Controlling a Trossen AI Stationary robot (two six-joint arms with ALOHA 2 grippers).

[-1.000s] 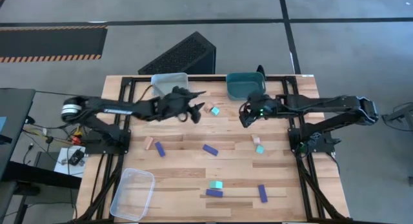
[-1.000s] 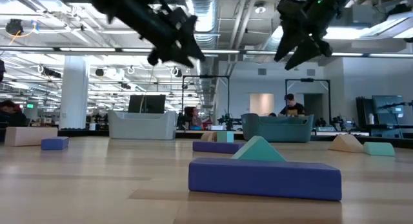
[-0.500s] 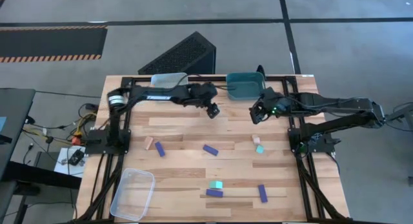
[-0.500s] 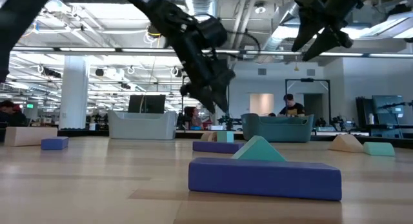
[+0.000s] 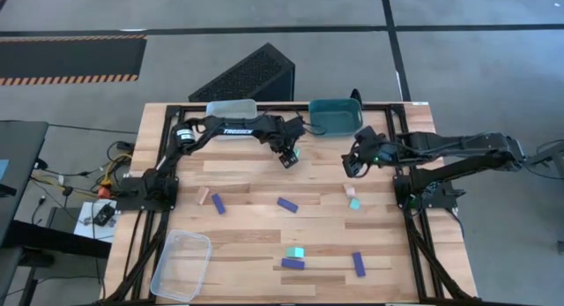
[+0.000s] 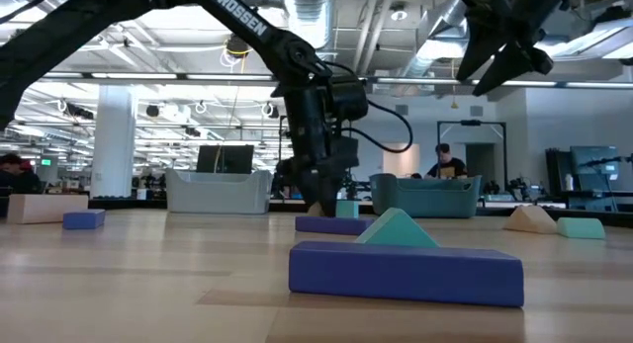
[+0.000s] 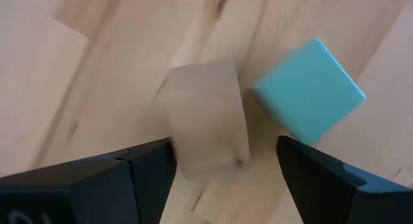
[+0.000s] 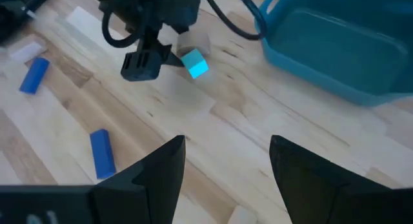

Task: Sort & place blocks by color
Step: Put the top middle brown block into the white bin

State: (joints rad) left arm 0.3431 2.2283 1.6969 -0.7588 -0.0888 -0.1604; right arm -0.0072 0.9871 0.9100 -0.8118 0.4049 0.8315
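My left gripper grabs the tan cube's two opposite sides next, to sort it into the pale grey bin (image 5: 231, 108).
A tan wooden cube (image 7: 203, 121) and a light teal cube (image 7: 308, 91) lie side by side on the table's far middle, before the teal bin (image 5: 335, 115). My left gripper (image 7: 224, 146) is open and points down over them (image 5: 286, 156), its fingers on either side of the tan cube, low by the table (image 6: 321, 200). My right gripper (image 5: 355, 165) is open and empty, high above the table (image 6: 504, 56), right of the cubes. The right wrist view shows the teal cube (image 8: 195, 62) and two dark blue bars (image 8: 101, 153). My left gripper's one finger (image 7: 148, 172) stands right at the tan cube's side (image 7: 171, 130); I cannot tell whether it touches. The fingers come from above, pointing down. The cube rests on the table.
A pale grey bin (image 5: 232, 108) stands at the far edge and a clear bin (image 5: 181, 264) at the near left. Loose on the table are blue bars (image 5: 286, 204), (image 5: 218, 203), (image 5: 359, 264), teal cubes (image 5: 354, 203), (image 5: 295, 251) and tan blocks (image 5: 203, 195), (image 5: 349, 190).
My left gripper has gone toward the table's right edge and come down to the tan and teal cubes, pointing down over them. My right gripper has drawn back a little toward the table's right edge. The cubes have stayed in place.
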